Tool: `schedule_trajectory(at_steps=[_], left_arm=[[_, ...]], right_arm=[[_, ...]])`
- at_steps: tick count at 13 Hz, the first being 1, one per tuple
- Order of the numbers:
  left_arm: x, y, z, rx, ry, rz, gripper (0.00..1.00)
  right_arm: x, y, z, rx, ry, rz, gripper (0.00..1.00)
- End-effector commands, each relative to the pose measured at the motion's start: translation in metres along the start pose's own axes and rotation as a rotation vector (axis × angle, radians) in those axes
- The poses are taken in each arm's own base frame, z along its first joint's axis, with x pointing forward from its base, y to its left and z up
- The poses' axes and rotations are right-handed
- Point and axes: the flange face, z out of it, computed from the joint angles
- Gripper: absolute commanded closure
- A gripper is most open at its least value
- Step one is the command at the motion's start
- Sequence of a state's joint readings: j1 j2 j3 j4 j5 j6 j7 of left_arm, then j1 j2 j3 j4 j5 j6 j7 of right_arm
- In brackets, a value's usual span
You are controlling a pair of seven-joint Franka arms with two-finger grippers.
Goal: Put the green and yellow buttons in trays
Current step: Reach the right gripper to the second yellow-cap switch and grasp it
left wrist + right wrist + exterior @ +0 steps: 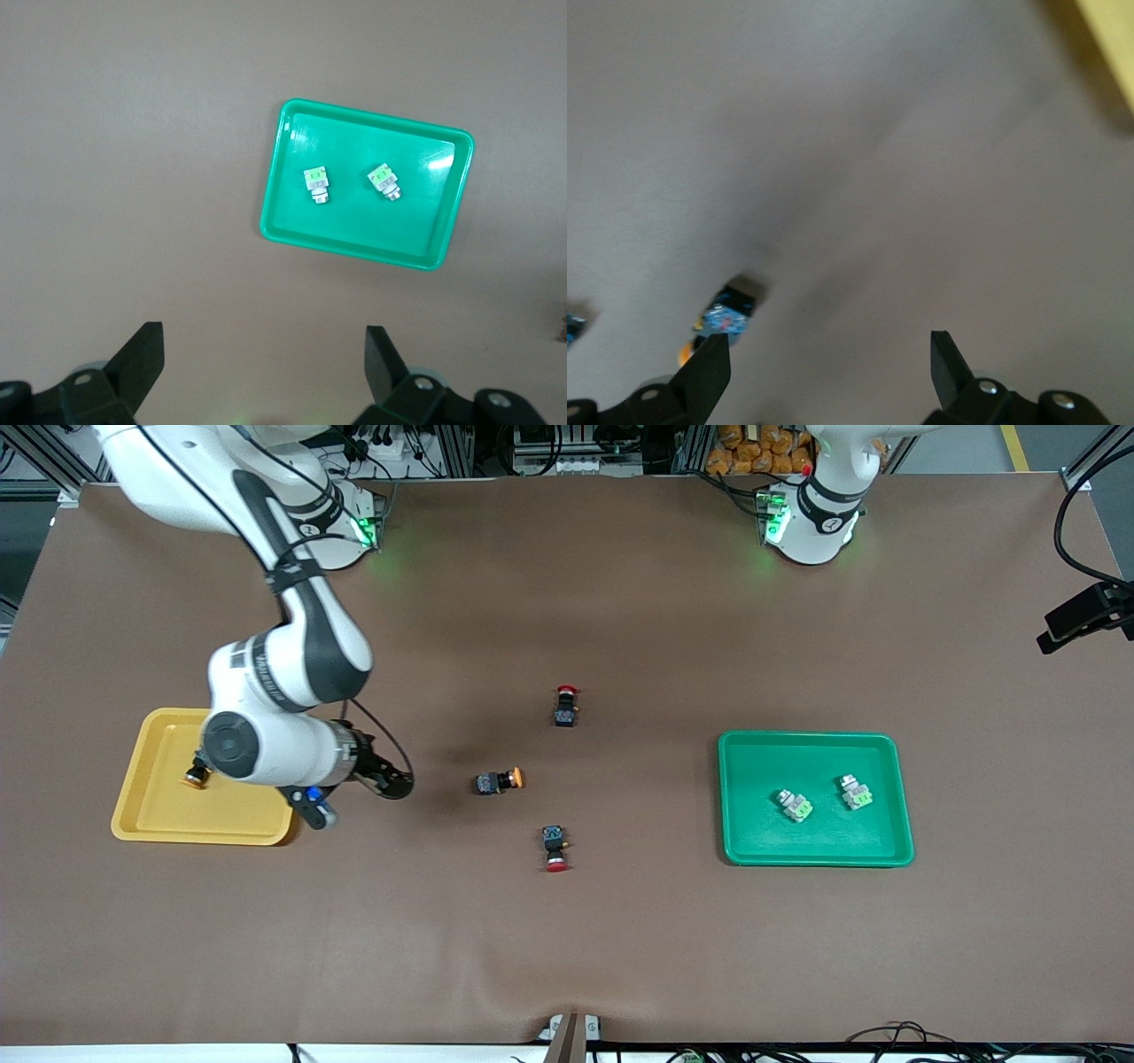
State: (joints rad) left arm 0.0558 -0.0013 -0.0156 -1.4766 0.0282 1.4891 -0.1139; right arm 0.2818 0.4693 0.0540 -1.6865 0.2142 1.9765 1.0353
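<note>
My right gripper grabs the yellow-capped button by its dark switch body (pixel 488 783) next, to place it in the yellow tray (pixel 159 819).
The yellow tray (pixel 159 819) lies toward the right arm's end and holds one yellow-capped button (pixel 195 777). A second yellow-capped button (pixel 499 781) lies on the mat mid-table and also shows in the right wrist view (pixel 725 319). My right gripper (pixel 392 784) (pixel 831 363) is open and empty, over the mat between the yellow tray and that button. The green tray (pixel 815 850) (pixel 354 239) holds two green buttons (pixel 795 805) (pixel 856 792) (pixel 316 184) (pixel 384 181). My left gripper (pixel 264 363) is open and empty, waiting high over the mat, at the right edge of the front view.
Two black switches with red caps lie on the mat, one (pixel 565 705) farther from the front camera than the loose yellow button, one (pixel 555 846) nearer. A corner of the yellow tray (pixel 1112 35) shows in the right wrist view.
</note>
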Motion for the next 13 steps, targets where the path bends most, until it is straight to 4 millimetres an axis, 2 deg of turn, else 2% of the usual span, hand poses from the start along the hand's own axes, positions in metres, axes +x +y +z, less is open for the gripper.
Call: schedule_trajectory(at_steps=[1, 2, 5, 8, 11, 13], left_arm=[[-0.006, -0.005, -0.007, -0.015, 0.010, 0.011, 0.00], [-0.005, -0.004, -0.006, -0.015, 0.011, 0.012, 0.00], [-0.004, -0.006, -0.006, -0.017, 0.012, 0.008, 0.00], [-0.004, -0.005, -0.006, -0.017, 0.013, 0.009, 0.00], [-0.004, -0.006, -0.006, -0.017, 0.013, 0.008, 0.00], [-0.004, -0.005, -0.007, -0.017, 0.015, 0.009, 0.00]], right_arm=[[-0.015, -0.027, 0.028, 0.050, 0.030, 0.090, 0.00], [-0.017, -0.033, 0.038, 0.062, 0.037, 0.109, 0.00], [-0.068, -0.062, 0.083, 0.067, 0.081, 0.143, 0.00], [-0.075, -0.067, 0.105, 0.045, 0.138, 0.154, 0.00], [-0.092, -0.081, 0.132, 0.109, 0.155, 0.206, 0.00], [-0.084, -0.082, 0.134, 0.128, 0.163, 0.212, 0.00]])
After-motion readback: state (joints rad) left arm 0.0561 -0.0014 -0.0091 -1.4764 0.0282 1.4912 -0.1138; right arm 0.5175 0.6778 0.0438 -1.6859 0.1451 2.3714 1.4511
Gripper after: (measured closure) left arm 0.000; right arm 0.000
